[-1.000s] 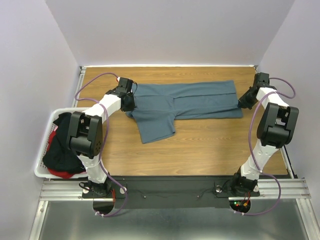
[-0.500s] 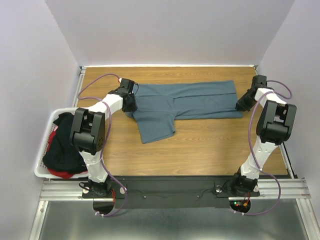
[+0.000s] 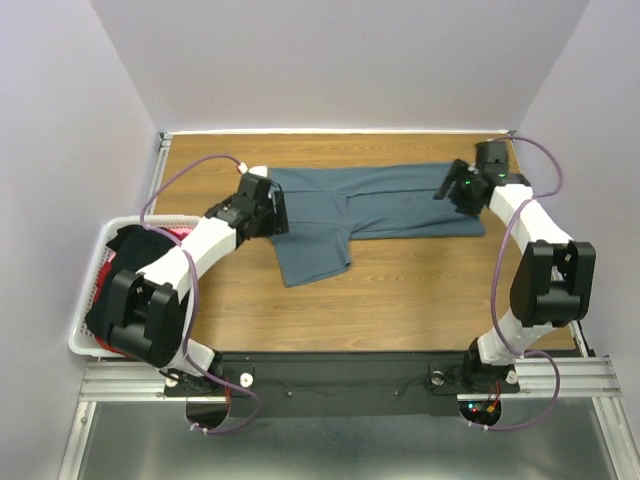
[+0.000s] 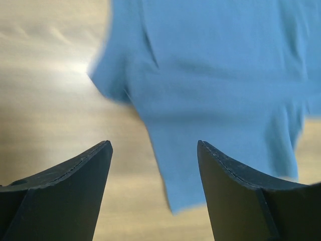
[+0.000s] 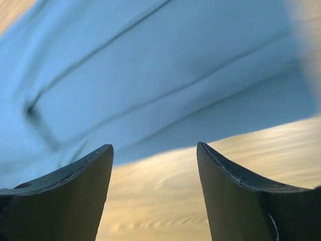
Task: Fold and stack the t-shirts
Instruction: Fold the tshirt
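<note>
The sleeve part that hangs down should be gripped next by its near outer corner with my left gripper, to fold the sleeve part back over the folded part of the t-shirt.
A slate blue-grey t-shirt (image 3: 390, 200) lies flat across the far half of the table, folded into a long band. One sleeve part hangs toward the near side at its left end. My left gripper (image 3: 274, 212) hovers open over the shirt's left end. In the left wrist view the shirt (image 4: 215, 75) lies below the left gripper (image 4: 153, 145), and nothing is between the fingers. My right gripper (image 3: 448, 186) hovers open over the shirt's right end. The right wrist view shows the shirt's edge (image 5: 150, 75) and bare wood under the right gripper (image 5: 154, 147).
A white lattice basket (image 3: 84, 318) sits off the table's left edge. It holds a black t-shirt (image 3: 120, 300) on top of a red-pink one (image 3: 125, 347). Grey walls close in the table at the back and both sides.
Both grippers were shut at the shirt's two ends and have opened and let it go. The left one swung right over the shirt; the right one swung left over it.
</note>
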